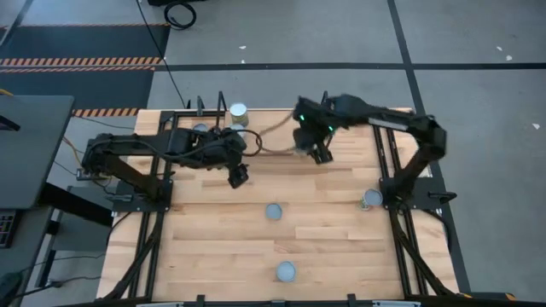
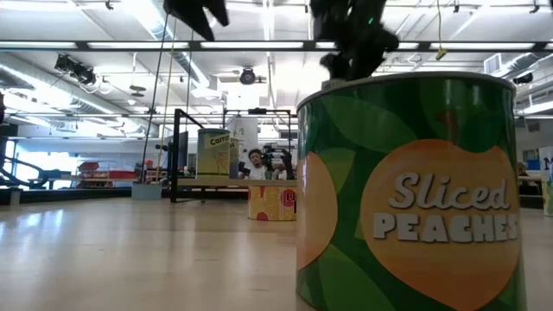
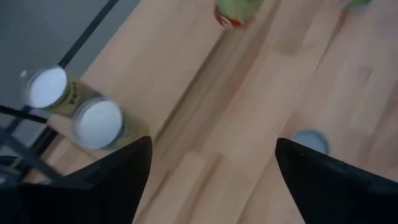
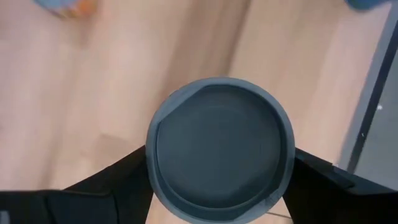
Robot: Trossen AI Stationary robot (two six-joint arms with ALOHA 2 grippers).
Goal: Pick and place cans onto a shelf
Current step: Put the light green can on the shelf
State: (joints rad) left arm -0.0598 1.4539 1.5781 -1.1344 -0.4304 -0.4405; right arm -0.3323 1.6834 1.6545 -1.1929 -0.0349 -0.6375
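Observation:
The grey-topped can hangs above the blurred wooden board in the right wrist view. My right gripper should keep holding the can and lower it about 7 cm first, until it is on the shelf, and only then let go.
My right gripper hangs over the far middle of the wooden table, shut on a can with a round grey top. My left gripper is left of it, open, with nothing between its fingers. The shelf, a wooden board in a black wire frame, stands at the far middle of the table. Two pale-topped cans stand upright on it. Five more cans stand upright on the table: one in the middle, one near the front edge, one at the right, one left of the shelf and one at the far right. My right gripper pinches the can between its two fingers, on opposite sides of the wall just below the top rim. The fingers come from above, pointing down. The can sits upright in the hold, its top toward the wrist camera.
The low view is half filled by the green "Sliced Peaches" can at the front edge. Black arm-mount rails run along both table sides. Bare wood lies between the middle can and the shelf.

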